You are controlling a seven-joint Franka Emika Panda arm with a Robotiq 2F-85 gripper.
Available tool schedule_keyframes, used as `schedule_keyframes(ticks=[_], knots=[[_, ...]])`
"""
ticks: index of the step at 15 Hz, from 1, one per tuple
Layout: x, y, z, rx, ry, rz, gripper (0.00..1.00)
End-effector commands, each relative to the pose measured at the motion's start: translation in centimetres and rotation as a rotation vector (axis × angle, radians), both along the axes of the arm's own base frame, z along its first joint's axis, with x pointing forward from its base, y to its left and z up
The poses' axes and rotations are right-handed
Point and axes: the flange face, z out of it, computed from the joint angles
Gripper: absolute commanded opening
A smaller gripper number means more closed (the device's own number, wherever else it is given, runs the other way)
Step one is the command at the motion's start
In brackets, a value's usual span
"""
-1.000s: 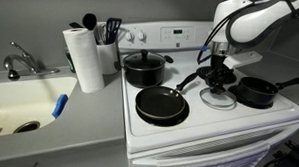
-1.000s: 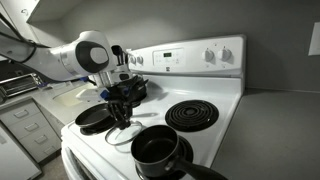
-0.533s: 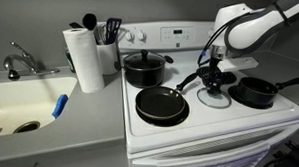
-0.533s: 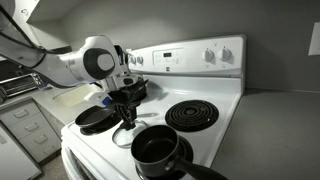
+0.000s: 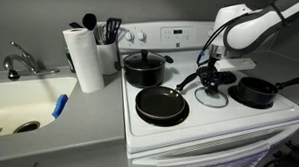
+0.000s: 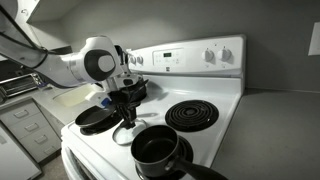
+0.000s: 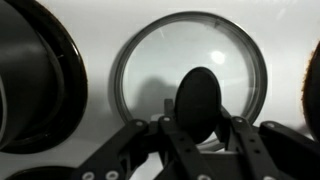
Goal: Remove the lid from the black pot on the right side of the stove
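My gripper should open now, because the lid lies flat on the white stove point(image 5: 188, 120) between the frying pan and the pot and would stay there.
The lid point(image 7: 190, 50) is round glass with a dark rim and a black knob. It lies flat on the white stove point(image 5: 188, 120) between the frying pan and the small black pot point(image 5: 254, 93), and shows in both exterior views point(image 5: 212, 97) point(image 6: 122, 137). The pot stands uncovered on the front right burner, its long handle towards the camera in an exterior view point(image 6: 155, 151). My gripper point(image 7: 200, 118) hangs straight over the lid, fingers closed on either side of the knob. It also shows in both exterior views point(image 5: 212, 82) point(image 6: 124, 110).
A wide black frying pan point(image 5: 161, 104) sits on the front left burner. A larger lidded black pot point(image 5: 143, 67) stands behind it. A bare coil burner point(image 6: 191, 115) lies at the back right. A paper towel roll point(image 5: 85, 59) and a sink point(image 5: 24, 104) are beside the stove.
In the first half second my gripper and the lid shifted a little towards the frying pan. Since then nothing has visibly moved.
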Motion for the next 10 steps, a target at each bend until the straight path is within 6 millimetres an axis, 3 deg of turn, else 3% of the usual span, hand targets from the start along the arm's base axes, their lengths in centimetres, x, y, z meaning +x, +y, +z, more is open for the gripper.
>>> schedule_keyframes(ticks=[1, 2, 3, 4, 9, 10], knots=[[0.4, 0.1, -2.1, 0.024, 0.009, -0.028, 0.14], [0.4, 0.2, -2.0, 0.020, 0.009, -0.030, 0.15], [0.4, 0.2, -2.0, 0.021, 0.009, -0.032, 0.43], [0.3, 0.3, -1.9, 0.016, 0.011, -0.034, 0.65], [0.1, 0.4, -0.3, 0.004, 0.017, -0.030, 0.98], [0.1, 0.5, 0.3, 0.004, 0.016, -0.020, 1.00]])
